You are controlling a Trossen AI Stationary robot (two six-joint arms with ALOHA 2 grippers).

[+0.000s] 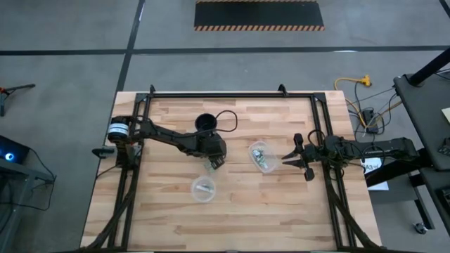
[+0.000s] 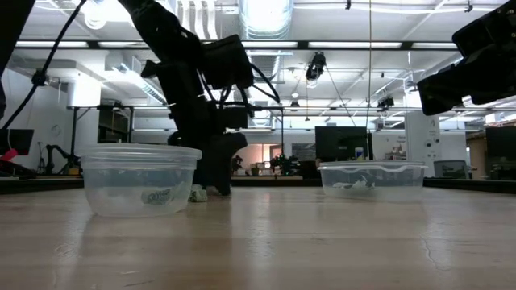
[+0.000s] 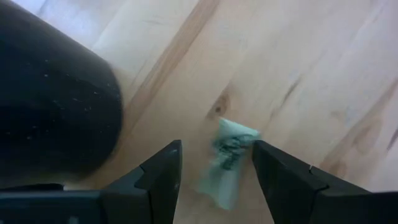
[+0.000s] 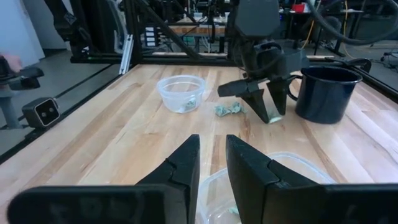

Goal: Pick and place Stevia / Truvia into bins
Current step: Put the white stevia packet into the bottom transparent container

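The pale green sachet of Stevia needs to go into a bin, so my left gripper should next grab the sachet by its crimped end (image 3: 216,191).
A pale green Stevia sachet (image 3: 227,160) lies flat on the wood between the fingers of my left gripper (image 3: 216,163). That gripper is open, points down and stands beside the black mug (image 1: 206,123). Another sachet (image 4: 227,109) lies by it on the table. The round clear tub (image 1: 203,188) holds a sachet and stands nearer the table's near edge. The oblong clear tub (image 1: 262,156) holds several sachets. My right gripper (image 4: 212,158) is narrowly open and waits just right of the oblong tub, above its rim (image 4: 249,186).
The black mug (image 3: 56,106) stands close beside my left gripper's finger, on the far side. The wooden table is framed by black rails (image 1: 232,93) along its far edge and both sides. Bare wood lies between the two tubs and toward the near edge.
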